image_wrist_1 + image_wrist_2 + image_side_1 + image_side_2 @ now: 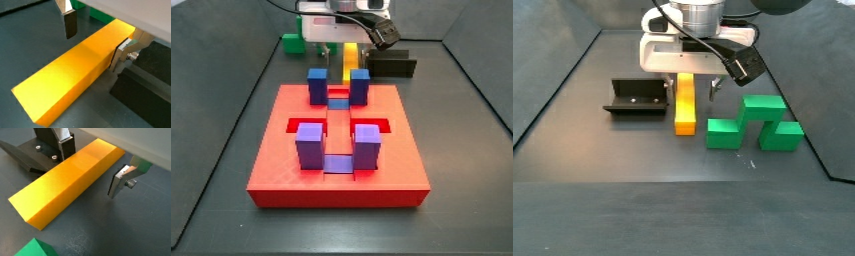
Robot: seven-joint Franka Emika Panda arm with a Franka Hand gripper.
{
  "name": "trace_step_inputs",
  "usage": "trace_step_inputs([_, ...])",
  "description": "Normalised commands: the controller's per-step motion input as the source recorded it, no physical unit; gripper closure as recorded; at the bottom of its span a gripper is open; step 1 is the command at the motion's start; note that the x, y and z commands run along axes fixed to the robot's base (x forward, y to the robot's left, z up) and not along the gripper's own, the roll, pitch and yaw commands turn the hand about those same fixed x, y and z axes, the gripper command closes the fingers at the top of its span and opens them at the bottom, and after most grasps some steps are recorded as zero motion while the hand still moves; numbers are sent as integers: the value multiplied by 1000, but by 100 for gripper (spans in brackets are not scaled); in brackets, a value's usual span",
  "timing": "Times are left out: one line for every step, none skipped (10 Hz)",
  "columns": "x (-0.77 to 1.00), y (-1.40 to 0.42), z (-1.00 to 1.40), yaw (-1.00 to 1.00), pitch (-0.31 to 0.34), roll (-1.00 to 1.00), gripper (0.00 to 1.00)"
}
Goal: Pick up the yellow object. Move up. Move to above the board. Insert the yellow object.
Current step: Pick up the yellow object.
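Observation:
My gripper grabs the yellow object by its long sides next, to insert it between the posts of the red board.
The yellow object (684, 115), a long yellow-orange bar, lies flat on the dark floor; it shows in both wrist views (70, 75) (67, 183) and behind the board in a side view (349, 62). My gripper (691, 90) is lowered over the middle of it and is open, one finger on each long side (92, 51) (89, 176). One finger (122, 54) stands close against the bar's side; the other finger (69, 25) is clear of it. The red board (278, 150) with blue posts (318, 85) and purple posts (310, 145) lies nearer the camera in that side view.
The black fixture (636, 97) (394, 66) stands right beside the bar, close to one finger (33, 155). Green blocks (754, 125) sit on the bar's other side; one shows at a wrist view's edge (33, 248). Dark walls ring the floor.

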Motion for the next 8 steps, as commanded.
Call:
trace_step_inputs([-14, 0, -43, -269, -31, -9, 0])
trace_step_inputs([-51, 0, -100, -69, -59, -1, 0])
trace_step_inputs([-23, -9, -129, 0, -63, 0, 0])
trace_step_inputs([-57, 0, -131, 0, -69, 0, 0])
trace_step_inputs([-60, 0, -114, 0, -61, 0, 0])
trace_step_inputs([-46, -3, -111, 0, -60, 0, 0])
trace_step_inputs([0, -40, -94, 0, -43, 0, 0])
trace_step_inputs([0, -69, -91, 0, -31, 0, 0])
